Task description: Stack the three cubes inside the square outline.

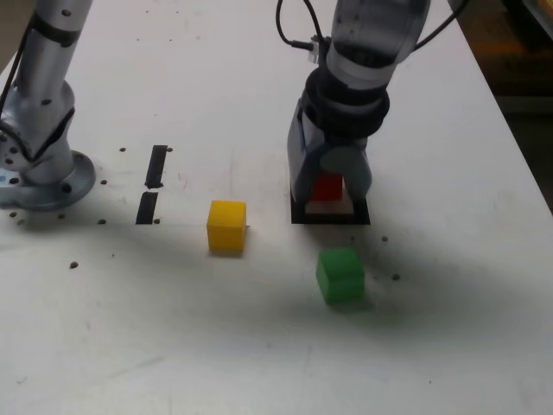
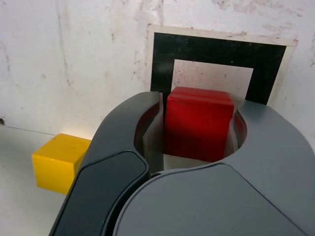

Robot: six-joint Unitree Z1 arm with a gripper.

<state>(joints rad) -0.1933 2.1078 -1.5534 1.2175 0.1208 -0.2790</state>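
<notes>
The red cube's lower edge is over the pale centre inside the black outline, so the cube would stand and my gripper needs to open now.
My gripper (image 1: 331, 194) points down over the square outline (image 1: 330, 218), shut on the red cube (image 1: 327, 188). In the wrist view the red cube (image 2: 197, 123) sits between the grey jaws of the gripper (image 2: 199, 104), over the pale centre of the square outline (image 2: 211, 49). I cannot tell whether it rests on the table. The yellow cube (image 1: 226, 226) stands on the table to the exterior view's left of the square and also shows as the yellow cube (image 2: 56, 162) in the wrist view. The green cube (image 1: 340, 275) lies just in front of the square.
The arm's base (image 1: 43, 177) is bolted at the exterior view's left. Two short black strips (image 1: 156, 166) (image 1: 147, 207) lie between the base and the yellow cube. The table's edge (image 1: 518, 138) runs down the exterior view's right side.
</notes>
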